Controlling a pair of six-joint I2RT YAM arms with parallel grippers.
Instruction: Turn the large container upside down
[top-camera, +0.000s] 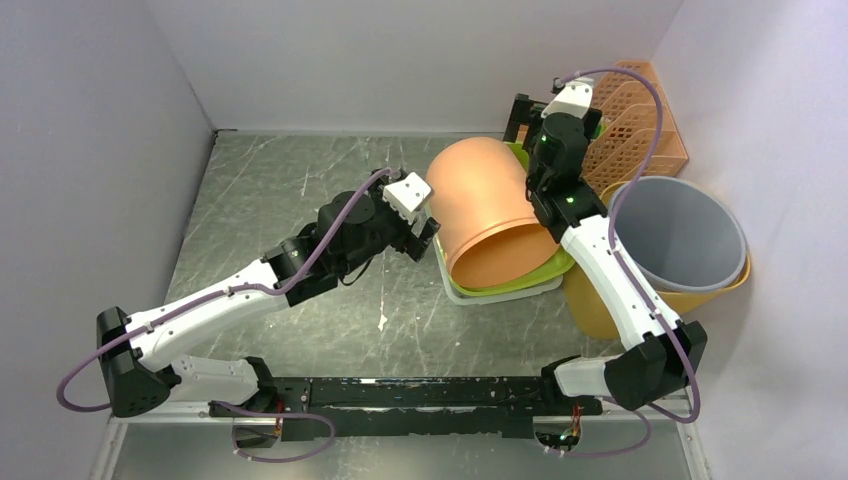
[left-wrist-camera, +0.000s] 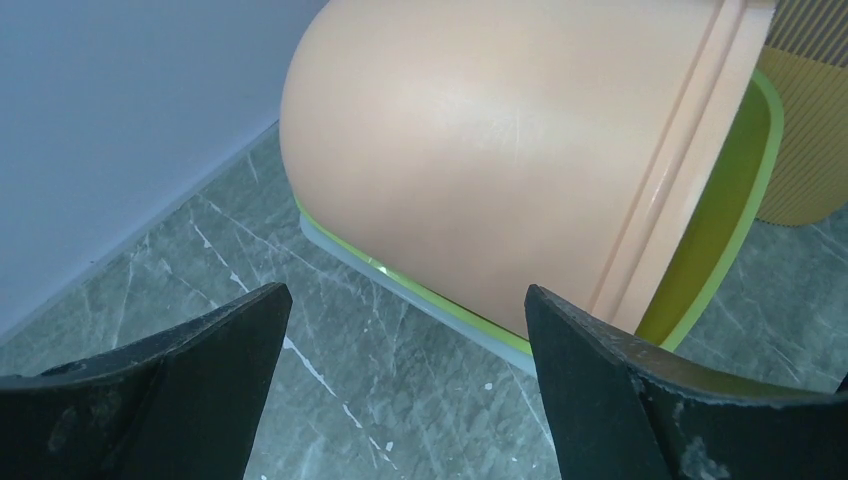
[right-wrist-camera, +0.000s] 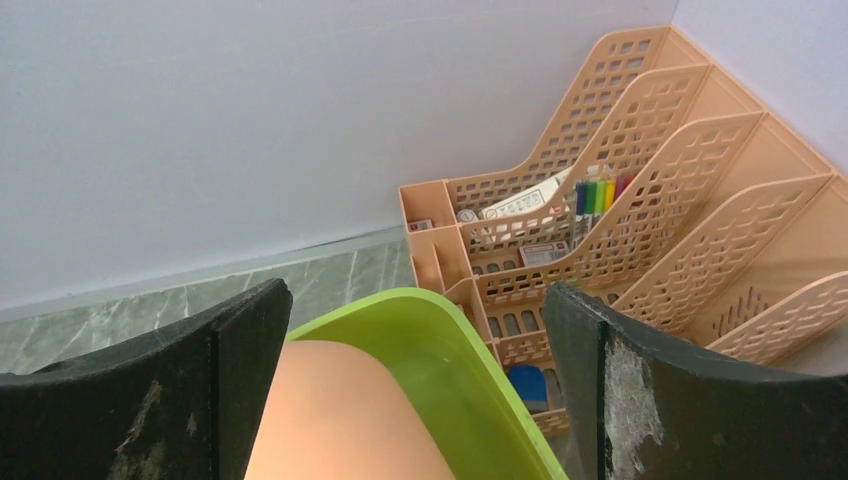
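Note:
My left gripper grabs the large container's rim (top-camera: 459, 257) (left-wrist-camera: 694, 190) next, so the container's base stays free to turn over.
The large orange container (top-camera: 485, 205) lies tilted on its side in a green tray (top-camera: 545, 275), its closed base toward the back left and its rim toward the front right. My left gripper (top-camera: 425, 235) is open and empty just left of it. In the left wrist view the container (left-wrist-camera: 480, 150) and the tray (left-wrist-camera: 720, 220) lie beyond the open gripper (left-wrist-camera: 405, 300), apart from the fingers. My right gripper (top-camera: 522, 118) is open and empty above the container's back end. The right wrist view shows the container (right-wrist-camera: 330, 420) and the tray (right-wrist-camera: 450, 350) below the gripper (right-wrist-camera: 418, 295).
A grey bucket (top-camera: 680, 235) nested in a yellow one (top-camera: 590, 305) stands at the right, close to the right arm. An orange file organizer (top-camera: 640, 120) with pens and papers fills the back right corner (right-wrist-camera: 620, 200). A pale tray lies under the green one. Walls close three sides.

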